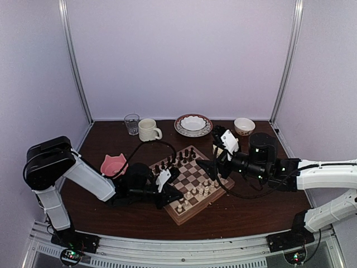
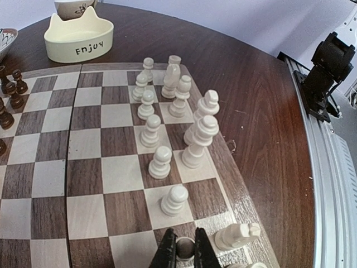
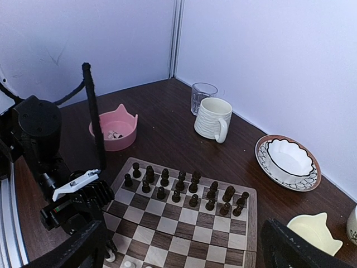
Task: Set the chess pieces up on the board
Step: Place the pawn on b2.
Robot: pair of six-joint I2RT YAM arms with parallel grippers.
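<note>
The pawn (image 2: 186, 245) is low over the corner-side dark square, in line with its row, and would end on that square, so my left gripper should open.
The board (image 1: 195, 176) lies mid-table, with dark pieces along its far-left side and cream-white chess pieces (image 2: 195, 137) standing in a cluster on its near-right side. My left gripper (image 2: 186, 252) is low over the board's (image 2: 83, 178) near corner, shut on a small cream pawn (image 2: 186, 245). Just right of the pawn, one cream piece (image 2: 237, 235) stands upright by the rim. In the top view the left gripper (image 1: 174, 196) is at that corner. My right gripper (image 3: 189, 257) hangs open above the board (image 3: 184, 223), holding nothing, its fingers (image 3: 83, 245) spread wide.
A pink cat-shaped bowl (image 3: 114, 128) with a few pale pieces stands left of the board. Behind are a glass (image 3: 202, 96), a ribbed mug (image 3: 213, 118) and a patterned plate (image 3: 288, 162). A cream "Enjoy" bowl (image 2: 78, 40) sits by the board's far right.
</note>
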